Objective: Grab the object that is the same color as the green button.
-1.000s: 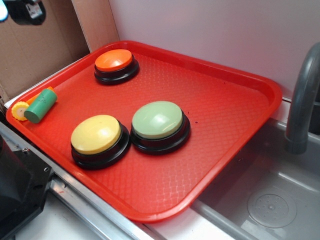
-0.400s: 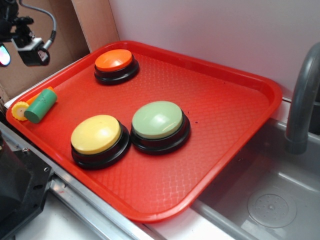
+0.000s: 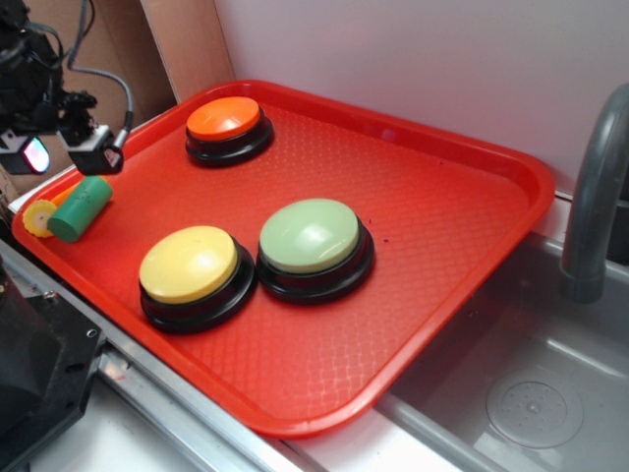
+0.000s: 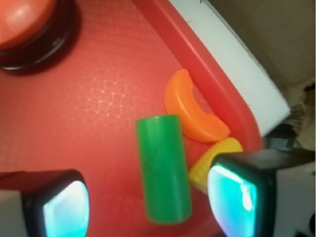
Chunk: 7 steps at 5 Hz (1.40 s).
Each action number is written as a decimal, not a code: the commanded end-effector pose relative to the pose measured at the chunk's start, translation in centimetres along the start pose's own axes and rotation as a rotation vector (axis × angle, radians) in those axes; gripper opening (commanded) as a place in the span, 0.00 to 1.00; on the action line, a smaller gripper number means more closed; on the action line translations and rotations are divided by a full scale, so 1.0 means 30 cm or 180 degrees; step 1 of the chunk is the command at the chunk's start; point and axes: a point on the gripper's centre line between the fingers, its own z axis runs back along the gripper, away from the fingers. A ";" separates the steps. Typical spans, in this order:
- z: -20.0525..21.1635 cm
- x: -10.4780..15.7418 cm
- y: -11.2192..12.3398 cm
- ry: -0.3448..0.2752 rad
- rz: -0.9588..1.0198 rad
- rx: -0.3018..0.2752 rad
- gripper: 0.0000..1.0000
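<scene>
My gripper's fingers still hang above the green cylinder (image 4: 164,170), with red tray (image 4: 113,182) showing between them in the wrist view, so it is too early to close before lowering.
The object, a small green cylinder (image 3: 81,208) (image 4: 163,168), lies on its side at the left edge of the red tray (image 3: 423,216). The pale green button (image 3: 313,244) on a black base sits mid-tray, beside a yellow button (image 3: 192,270). My gripper (image 3: 61,152) (image 4: 148,205) hangs open just above the cylinder. In the wrist view the cylinder lies between the two fingertips, nearer the right one, and touches neither. A yellow corn piece (image 4: 215,158) and an orange slice (image 4: 192,113) lie against the cylinder's right side.
An orange button (image 3: 228,128) stands at the tray's far left corner. The tray's raised rim (image 4: 207,69) runs close behind the orange slice. A grey sink (image 3: 531,393) and faucet (image 3: 595,197) are to the right. Cardboard (image 3: 59,69) stands behind the gripper.
The gripper has come down from the upper left corner toward the tray and now hangs just above the green cylinder. Nothing on the tray has moved.
</scene>
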 end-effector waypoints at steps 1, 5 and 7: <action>-0.075 0.011 -0.023 -0.0059 -0.0146 -0.0082 1.00; -0.112 -0.023 -0.087 0.0007 -0.0345 -0.0245 0.00; -0.010 0.022 -0.117 0.0072 -0.0303 -0.0250 0.00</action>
